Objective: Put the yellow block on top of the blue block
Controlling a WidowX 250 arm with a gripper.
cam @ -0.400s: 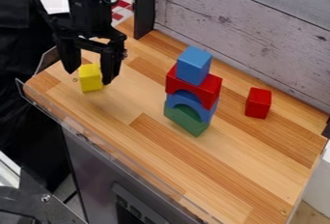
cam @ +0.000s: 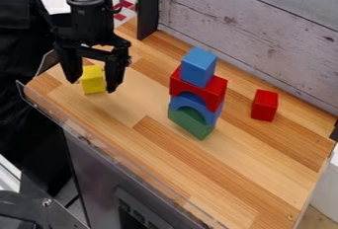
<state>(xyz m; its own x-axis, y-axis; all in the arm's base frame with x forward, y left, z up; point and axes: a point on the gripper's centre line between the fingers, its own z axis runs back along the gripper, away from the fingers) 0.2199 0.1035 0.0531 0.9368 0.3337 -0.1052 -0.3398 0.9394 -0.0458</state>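
The yellow block needs to go on top of the blue block (cam: 198,67), so my gripper should grab the yellow block by its opposite sides next.
At the upper left of the wooden surface, the black gripper (cam: 92,86) hangs open, its two fingers on either side of the yellow block (cam: 94,79). That block stands on the wood, its top partly visible between the fingers. Near the middle, the blue block (cam: 198,67) is the top piece of a stack, resting on a red arch block (cam: 200,89). Under the red piece come a blue arch (cam: 192,105) and, at the bottom, a green arch block (cam: 190,122).
A separate red block (cam: 265,105) stands right of the stack. A whitewashed plank wall (cam: 251,25) borders the back, with a dark post (cam: 148,6) at its left end. A clear raised rim (cam: 86,136) runs along the front-left edge.
The gripper has come down slightly around the yellow block. The blocks look to be where they were.
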